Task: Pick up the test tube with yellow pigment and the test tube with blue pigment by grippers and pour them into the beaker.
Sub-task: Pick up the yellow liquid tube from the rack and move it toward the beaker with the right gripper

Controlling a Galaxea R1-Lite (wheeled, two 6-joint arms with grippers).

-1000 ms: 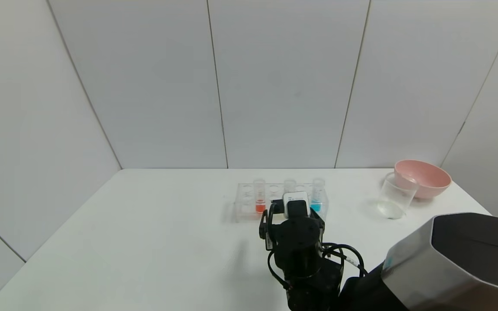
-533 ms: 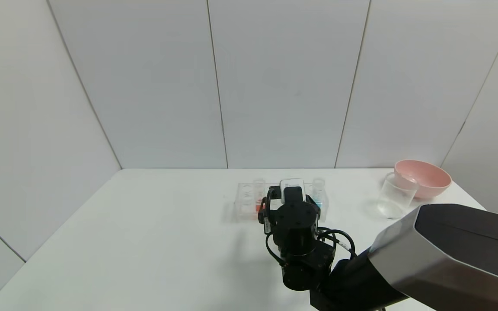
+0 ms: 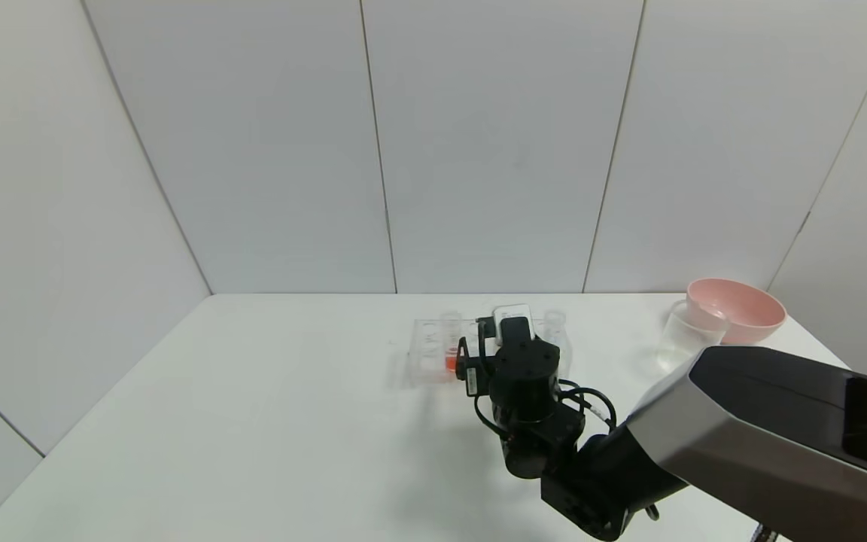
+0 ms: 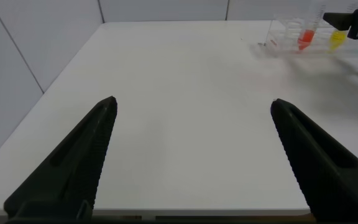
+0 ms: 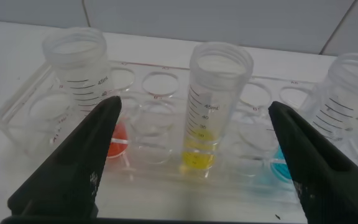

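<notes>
My right gripper should move about 3 cm forward toward the yellow tube and about 1 cm down next, before closing on it. Its fingers stop short of the tube, so closing now would miss it.
The test tube with yellow pigment (image 5: 213, 106) stands upright in a clear rack (image 5: 166, 186), in the middle slot. The test tube with blue pigment (image 5: 347, 99) stands two places to its side. My right gripper (image 5: 194, 104) is open at the rack's near side, its fingers wide apart, just short of the yellow tube and not touching it. In the head view the right wrist (image 3: 524, 369) hides the yellow tube; the blue tube's top (image 3: 554, 325) shows beside it. The beaker (image 3: 685, 335) stands at the far right. My left gripper (image 4: 192, 101) hangs open over bare table.
A tube with orange-red liquid (image 5: 79, 68) stands one slot in from the rack's left end. A pink bowl (image 3: 734, 309) sits right behind the beaker, near the table's right edge. White walls close off the back and sides.
My right arm has reached forward to the rack, so the wrist now covers the middle tube and most of the blue one. Its jaws stayed open. The tubes have not moved.
</notes>
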